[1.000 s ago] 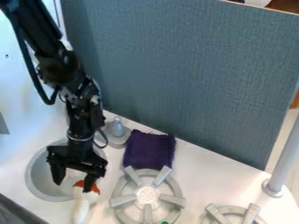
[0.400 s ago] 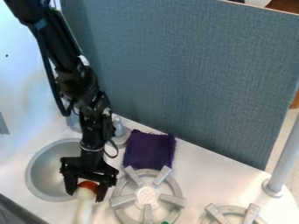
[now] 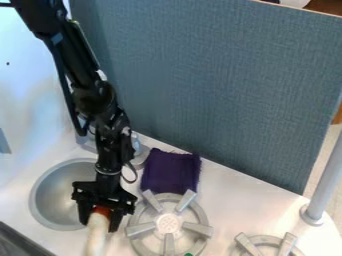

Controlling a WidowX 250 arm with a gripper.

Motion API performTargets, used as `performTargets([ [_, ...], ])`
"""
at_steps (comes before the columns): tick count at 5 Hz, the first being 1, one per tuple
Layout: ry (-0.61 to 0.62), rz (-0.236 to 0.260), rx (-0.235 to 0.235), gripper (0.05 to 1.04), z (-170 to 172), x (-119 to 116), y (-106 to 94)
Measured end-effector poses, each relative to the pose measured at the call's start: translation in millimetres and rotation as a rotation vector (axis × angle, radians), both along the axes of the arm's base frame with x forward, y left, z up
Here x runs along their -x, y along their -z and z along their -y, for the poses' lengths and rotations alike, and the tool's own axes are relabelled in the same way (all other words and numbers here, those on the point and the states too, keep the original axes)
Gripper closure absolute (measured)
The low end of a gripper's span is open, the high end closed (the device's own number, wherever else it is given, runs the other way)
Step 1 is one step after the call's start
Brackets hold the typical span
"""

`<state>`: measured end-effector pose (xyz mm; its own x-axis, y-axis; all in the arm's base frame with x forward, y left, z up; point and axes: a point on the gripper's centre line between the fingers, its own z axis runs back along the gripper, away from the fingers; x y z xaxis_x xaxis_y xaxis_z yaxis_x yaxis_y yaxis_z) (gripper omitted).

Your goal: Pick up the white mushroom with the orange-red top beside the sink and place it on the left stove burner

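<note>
The white object needs to move over to the burner, so my gripper should grab it by its orange-red end next.
The black gripper (image 3: 101,223) hangs at the lower left, just right of the sink bowl. Its two fingers stand apart, one on each side of the orange-red end of a long white object (image 3: 97,235). That object runs from between the fingers down toward the bottom edge; its red end is partly covered by the gripper. Whether the fingers press on it I cannot tell. A dark purple cloth (image 3: 171,171) lies flat on the counter to the gripper's upper right.
The round metal sink (image 3: 45,200) is left of the gripper. A grey burner (image 3: 168,224) stands close on its right, another burner (image 3: 267,247) at the bottom right. Behind rises a blue-grey panel (image 3: 214,90); a grey pole (image 3: 325,180) stands at the right.
The gripper has moved right from over the sink and a little down, and its fingers now straddle the red end of the white object. The cloth and burners have not moved.
</note>
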<state>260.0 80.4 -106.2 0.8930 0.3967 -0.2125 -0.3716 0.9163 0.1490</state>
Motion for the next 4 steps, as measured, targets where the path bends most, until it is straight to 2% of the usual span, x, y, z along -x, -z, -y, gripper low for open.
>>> performTargets([
  [1, -0.011, -0.013, 0.031, 0.389, -7.7, 5.2, -1.3],
  [2, -0.029, 0.006, 0.032, 0.436, -16.9, 10.9, -23.1],
  [3, -0.028, 0.071, 0.045, 0.439, -13.8, 9.5, -61.4],
  [4, 0.026, 0.098, 0.062, 0.44, 14.3, 0.3, -67.1],
])
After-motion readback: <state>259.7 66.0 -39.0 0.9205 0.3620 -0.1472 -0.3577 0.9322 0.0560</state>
